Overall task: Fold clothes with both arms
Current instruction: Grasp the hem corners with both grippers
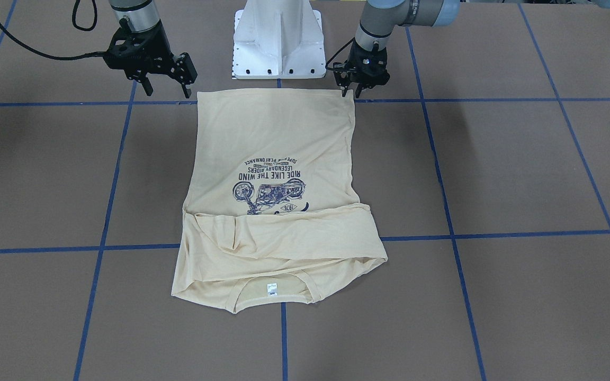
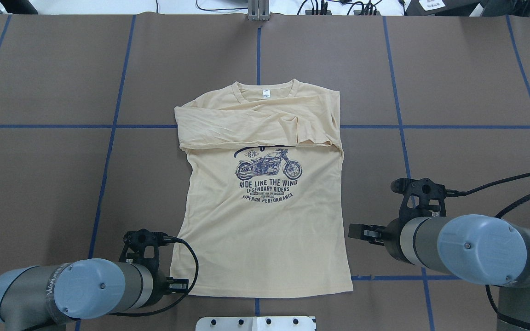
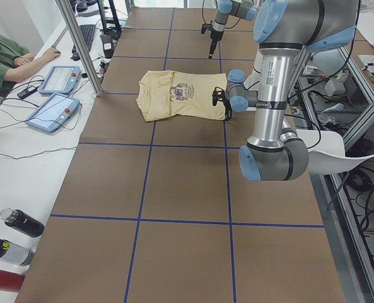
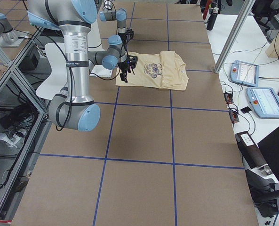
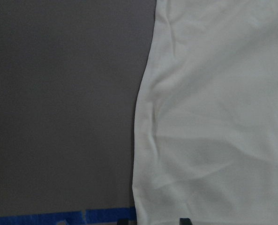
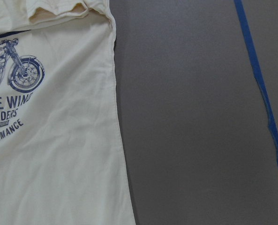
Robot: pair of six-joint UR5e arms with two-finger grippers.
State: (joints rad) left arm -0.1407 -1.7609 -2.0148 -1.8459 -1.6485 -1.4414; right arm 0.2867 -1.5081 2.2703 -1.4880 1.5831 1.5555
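Observation:
My right gripper grabs its hem corner next, to fold the T-shirt's lower half up over the folded sleeves.
The cream-yellow T-shirt lies flat on the table with the motorcycle print up, both sleeves folded across the chest and the neck label at the far end from the robot. It also shows in the overhead view. My left gripper is low at the hem corner on its side, with its fingers slightly apart at the fabric edge. My right gripper is wide open and empty, hovering just outside the other hem corner. The right wrist view shows the shirt's side edge and bare table.
The white pedestal base stands just behind the hem. Blue tape lines cross the brown table. An operator, control tablets and bottles are on the side bench along the table's long edge.

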